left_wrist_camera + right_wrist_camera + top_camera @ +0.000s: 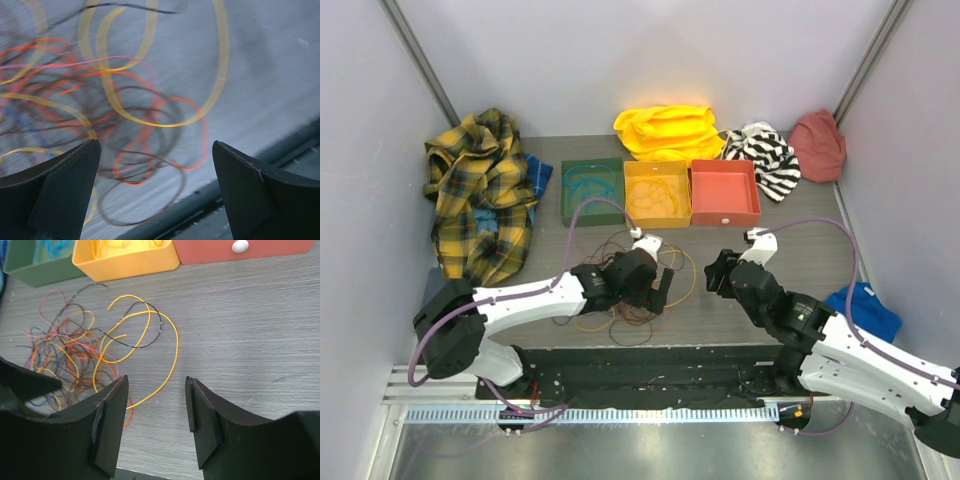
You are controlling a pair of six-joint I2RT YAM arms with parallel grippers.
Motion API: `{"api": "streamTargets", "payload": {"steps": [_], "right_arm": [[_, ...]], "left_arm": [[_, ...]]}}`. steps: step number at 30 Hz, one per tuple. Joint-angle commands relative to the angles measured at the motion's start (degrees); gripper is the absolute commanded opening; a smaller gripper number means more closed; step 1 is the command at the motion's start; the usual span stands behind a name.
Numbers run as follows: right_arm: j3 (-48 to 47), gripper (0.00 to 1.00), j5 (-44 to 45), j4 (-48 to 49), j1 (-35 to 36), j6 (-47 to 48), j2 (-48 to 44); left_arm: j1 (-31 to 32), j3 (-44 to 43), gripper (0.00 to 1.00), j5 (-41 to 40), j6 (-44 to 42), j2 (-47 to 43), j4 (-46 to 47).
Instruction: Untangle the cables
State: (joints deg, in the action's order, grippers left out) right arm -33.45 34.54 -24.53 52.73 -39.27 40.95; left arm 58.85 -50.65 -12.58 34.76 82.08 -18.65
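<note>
The thin yellow cable has a loose outer loop. My left gripper should reach the cable and grab its loose outer loop (pixel 693 274) (pixel 215 94), so the tangled cables stay free to slip off it.
The cables (pixel 620 320) lie as a loose tangle of thin yellow, orange, red, dark and blue loops on the table in front of the trays. My left gripper (pixel 658 292) hovers over the tangle's right side. In the left wrist view its jaws (pixel 156 165) stand wide open, with blurred cables (pixel 112 95) below and nothing held. My right gripper (pixel 720 272) is to the right of the tangle and apart from it. In the right wrist view it (pixel 156 390) is open over bare table, with the cables (pixel 70 357) to its left and one yellow loop (pixel 175 340) just ahead.
Behind the tangle stand a green tray (pixel 592 205), a yellow tray (pixel 657 212) and a red tray (pixel 724 215). A plaid shirt (pixel 480 195) lies at left, with yellow (pixel 667 130), striped (pixel 765 155) and red (pixel 818 145) cloths behind. A blue cloth (pixel 865 310) lies right. The table's front edge (pixel 200 200) is close.
</note>
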Motion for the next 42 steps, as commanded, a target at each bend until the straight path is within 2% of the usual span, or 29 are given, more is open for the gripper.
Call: {"api": "streamTargets", "payload": {"steps": [1,5,8,16,21,23,24,27,28,29,30,34,38,42], "right_arm": [[-0.5,0.57,1.9,2.4,-0.2,-3.0,-3.4],[-0.2,0.57,2.5,0.4,-0.2,-3.8,-6.2],[0.3,0.57,2.5,-1.0,-0.1,-4.6,-7.9],[0.1,0.56,2.6,-3.5,-0.2,-5.2,-12.0],[-0.4,0.56,2.5,-3.7,-0.2,-4.9,-12.1],[-0.3,0.56,2.5,-3.7,-0.2,-4.9,-12.1],[-0.2,0.56,2.5,-3.8,-0.1,-4.7,-12.1],[0.2,0.55,3.2,-3.7,-0.1,-4.3,-12.1],[0.3,0.55,3.3,-3.7,-0.2,-4.2,-12.3],[0.3,0.55,3.4,-3.5,-0.2,-4.2,-12.3],[0.3,0.55,3.5,-3.4,-0.1,-4.1,-12.2],[-0.1,0.55,3.5,-2.9,-0.1,-3.6,-11.4],[-0.9,0.54,3.2,-2.8,-0.1,-3.5,-11.3],[-1.5,0.53,3.2,-3.3,-0.1,-3.5,-12.6]], "left_arm": [[4.6,-5.5,0.97,4.8,-6.2,2.5,7.3],[8.6,-9.5,0.96,3.4,-11.0,8.3,4.0],[9.0,-11.3,0.94,3.5,-12.9,11.0,4.1],[8.8,-16.6,0.84,3.8,-16.4,21.9,3.4],[7.4,-18.4,0.81,3.6,-16.3,24.8,4.8],[6.4,-18.5,0.77,4.3,-15.9,25.1,5.5],[6.0,-18.6,0.74,4.7,-15.4,25.2,5.5],[5.7,-18.7,0.56,5.7,-14.7,25.2,5.1],[5.6,-18.7,0.44,6.2,-14.6,25.1,4.9],[5.6,-18.5,0.37,6.2,-14.4,24.7,4.8],[5.6,-18.2,0.26,6.3,-14.0,24.4,4.5],[5.7,-17.4,0.01,6.6,-13.9,22.5,3.6],[5.6,-17.2,0.00,5.0,-13.9,19.2,1.3],[5.6,-19.4,0.00,0.2,-14.2,10.1,-2.8]]}}
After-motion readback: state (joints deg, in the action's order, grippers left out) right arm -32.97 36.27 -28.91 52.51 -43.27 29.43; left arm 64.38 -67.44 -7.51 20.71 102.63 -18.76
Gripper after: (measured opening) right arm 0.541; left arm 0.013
